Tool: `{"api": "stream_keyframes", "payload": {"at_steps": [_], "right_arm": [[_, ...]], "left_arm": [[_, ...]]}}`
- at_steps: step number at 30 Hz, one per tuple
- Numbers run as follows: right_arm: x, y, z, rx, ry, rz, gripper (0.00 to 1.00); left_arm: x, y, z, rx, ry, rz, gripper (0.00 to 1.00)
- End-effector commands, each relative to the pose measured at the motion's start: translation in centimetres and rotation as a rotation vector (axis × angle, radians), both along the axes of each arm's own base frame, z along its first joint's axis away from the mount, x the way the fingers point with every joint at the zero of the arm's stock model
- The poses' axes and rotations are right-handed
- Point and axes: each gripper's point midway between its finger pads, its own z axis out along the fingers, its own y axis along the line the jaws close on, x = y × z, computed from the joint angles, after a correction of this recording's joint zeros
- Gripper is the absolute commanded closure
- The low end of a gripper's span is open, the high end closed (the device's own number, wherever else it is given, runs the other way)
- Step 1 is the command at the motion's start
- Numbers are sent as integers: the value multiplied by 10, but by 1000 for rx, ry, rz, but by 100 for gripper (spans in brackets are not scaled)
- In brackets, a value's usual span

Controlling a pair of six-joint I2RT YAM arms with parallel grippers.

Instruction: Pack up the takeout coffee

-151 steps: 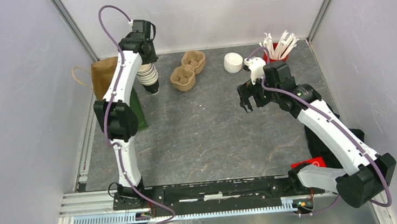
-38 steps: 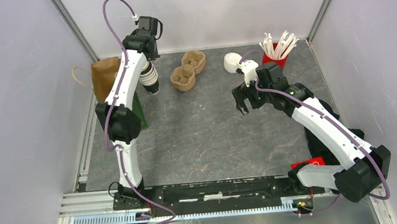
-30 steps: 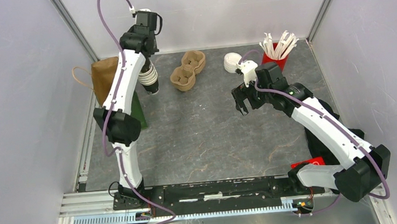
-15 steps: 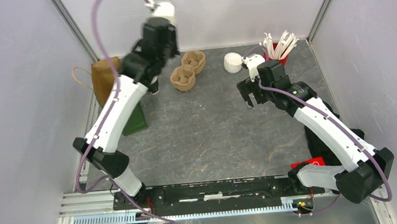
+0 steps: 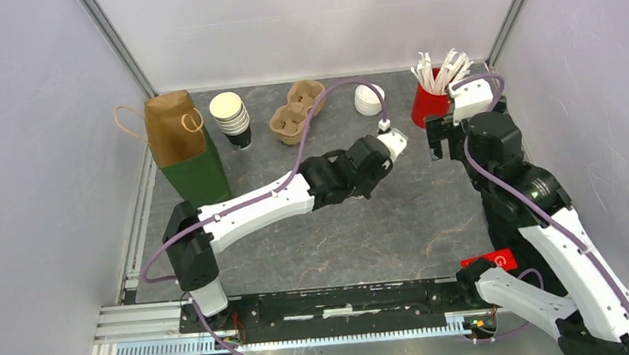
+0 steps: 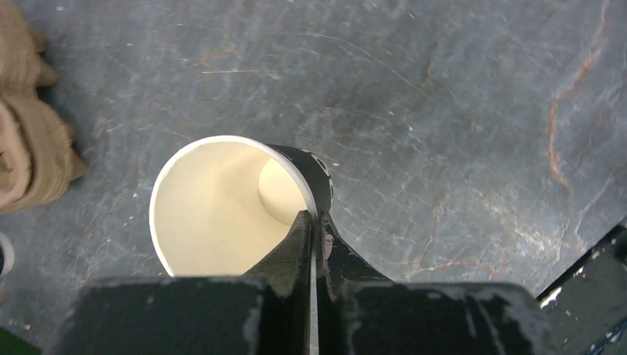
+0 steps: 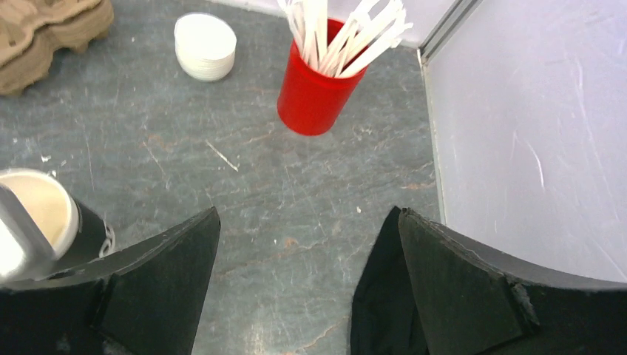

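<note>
I should keep holding the cup with my left gripper, lower it about 7 cm and move it about 2 cm back toward my base before letting go. The paper cup hangs with its bottom above the table, so the cup would fall onto the table if I opened now.
A single black paper cup with a cream inside and no lid hangs over the grey table. My left gripper is shut on its rim, one finger inside and one outside. From above, the left hand reaches to the table's middle and hides the cup. In the right wrist view the same cup shows at the lower left. My right gripper is open and empty, hovering at the back right, close to the red cup.
A stack of lidless cups and a green paper bag with a brown inside stand at the back left. A cardboard carrier, a stack of white lids and a red cup of stirrers line the back. The right wall is close.
My left arm swung from the cup stack at the back left to the table's middle, carrying one cup. My right arm drew back to the right, beside the red cup.
</note>
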Motion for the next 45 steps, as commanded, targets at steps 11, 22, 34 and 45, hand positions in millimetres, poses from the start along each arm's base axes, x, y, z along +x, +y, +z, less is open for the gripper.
{"api": "stream_keyframes", "payload": {"at_steps": [11,22,34,45], "right_arm": [[11,7,19,45,-77,-2,2],[11,10,20,47,-77,18,2],[14,8,19,52,-79,-4,2],[92,60,-24,87,99,90,2]], "left_arm": [[-19,-14,-49,85,-24,-185,98],[-26,-14,-69,109,28,-183,89],[-16,11,49,-54,-149,-98,29],[-7,109,102,-225,-127,154,13]]}}
